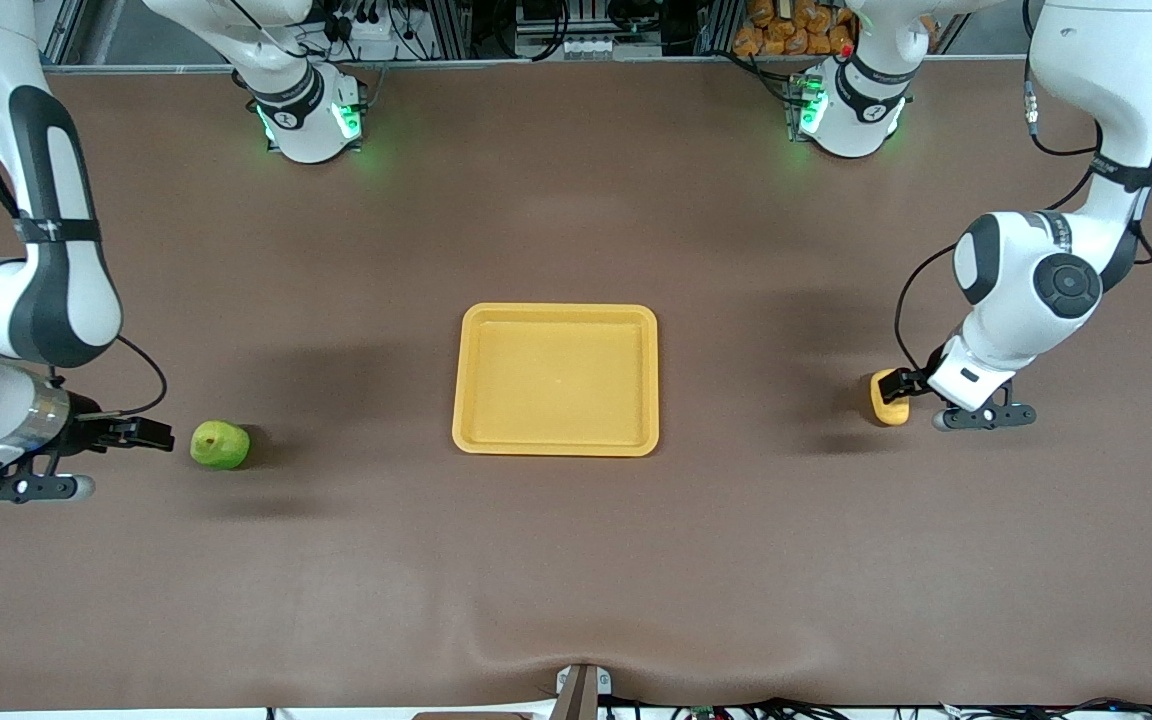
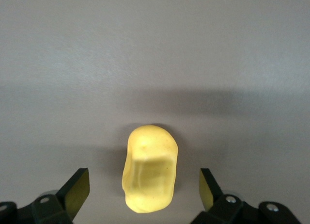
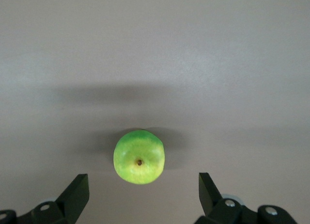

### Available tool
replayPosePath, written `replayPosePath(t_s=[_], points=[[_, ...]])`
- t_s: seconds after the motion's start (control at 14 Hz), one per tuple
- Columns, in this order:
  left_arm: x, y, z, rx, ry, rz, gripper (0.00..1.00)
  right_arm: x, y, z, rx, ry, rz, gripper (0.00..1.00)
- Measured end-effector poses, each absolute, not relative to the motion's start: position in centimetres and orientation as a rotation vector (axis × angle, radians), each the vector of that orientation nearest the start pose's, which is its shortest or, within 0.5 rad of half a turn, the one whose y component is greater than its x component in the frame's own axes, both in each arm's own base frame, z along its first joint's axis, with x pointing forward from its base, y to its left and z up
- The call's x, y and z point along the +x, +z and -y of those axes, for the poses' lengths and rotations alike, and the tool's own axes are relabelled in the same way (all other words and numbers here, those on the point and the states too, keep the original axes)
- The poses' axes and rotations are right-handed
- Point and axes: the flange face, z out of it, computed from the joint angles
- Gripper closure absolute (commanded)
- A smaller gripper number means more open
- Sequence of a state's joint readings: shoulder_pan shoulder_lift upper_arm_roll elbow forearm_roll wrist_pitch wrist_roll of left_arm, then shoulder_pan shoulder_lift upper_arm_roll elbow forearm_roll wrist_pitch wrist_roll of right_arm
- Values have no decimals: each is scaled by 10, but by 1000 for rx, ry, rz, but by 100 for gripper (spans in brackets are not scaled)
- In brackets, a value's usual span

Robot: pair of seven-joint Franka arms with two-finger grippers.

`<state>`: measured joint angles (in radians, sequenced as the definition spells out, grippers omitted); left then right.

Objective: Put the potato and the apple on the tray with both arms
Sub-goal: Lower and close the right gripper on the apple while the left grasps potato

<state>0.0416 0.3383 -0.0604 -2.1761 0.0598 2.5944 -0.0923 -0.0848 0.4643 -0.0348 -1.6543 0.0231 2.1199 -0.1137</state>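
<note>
I need to lower my left gripper before I close it on the yellow potato: the gripper's fingers are above the potato.
The yellow-orange tray lies at the table's middle with nothing in it. The yellow potato lies on the table toward the left arm's end. My left gripper is open beside it; in the left wrist view the potato lies between the two spread fingers of the left gripper, untouched. The green apple lies toward the right arm's end. My right gripper is open beside it; in the right wrist view the apple sits just ahead of the right gripper.
The brown table mat spreads wide around the tray. The arms' green-lit bases stand along the edge farthest from the front camera. A small mount sits at the nearest edge.
</note>
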Motion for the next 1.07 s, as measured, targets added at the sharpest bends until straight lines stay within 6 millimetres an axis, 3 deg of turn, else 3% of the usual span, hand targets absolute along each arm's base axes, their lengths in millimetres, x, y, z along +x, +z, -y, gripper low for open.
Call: replayPosePath(t_s=[0.29,0.79,0.93,1.07], points=[[568,225,14,-3133,-83,-1,7,662,316,58,-3134,-3,-89,0],[566,209,15,-3136,-45,-7,19,641,271,57,-3138,-46,-108,0],[567,205,15,-3136,-39,-7,44,637,262,57,-3139,-68,-111,0],[568,202,15,-3137,-36,-7,57,634,255,57,-3139,-67,-112,0]])
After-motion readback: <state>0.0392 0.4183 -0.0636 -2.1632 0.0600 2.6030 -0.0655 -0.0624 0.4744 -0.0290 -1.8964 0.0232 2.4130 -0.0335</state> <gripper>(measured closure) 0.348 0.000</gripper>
